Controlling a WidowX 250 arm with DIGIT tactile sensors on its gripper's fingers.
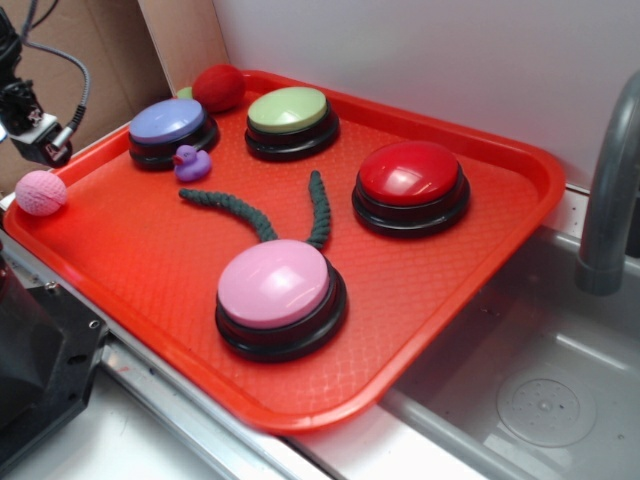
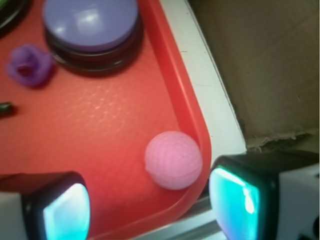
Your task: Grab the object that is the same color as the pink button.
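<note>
The gripper takes hold of the pink ball by its round textured sides next, to pick out the object that matches the pink button (image 1: 275,285).
The object, a small light-pink textured ball (image 1: 40,192) (image 2: 173,160), lies in the near-left corner of the red tray (image 1: 480,300) (image 2: 100,125), against its rim. The pink button (image 1: 275,285), glossy on a black base, stands at the tray's near middle and is out of the wrist view. My gripper (image 1: 40,145) (image 2: 150,210) hangs just above the ball and is open. Its two fingers (image 2: 60,210) stand wide apart, one over the tray floor, the other outside the rim. Nothing is between them; the ball lies below the gap, apart from both pads.
A lavender-blue button (image 1: 170,125) (image 2: 90,22) and a purple duck (image 1: 190,162) (image 2: 30,65) sit close by. Further off are a dark red ball (image 1: 218,87), a green button (image 1: 288,112), a red button (image 1: 410,175) and a bent dark green rope. A sink with faucet (image 1: 610,180) lies right, a cardboard box (image 2: 270,65) beside the tray.
</note>
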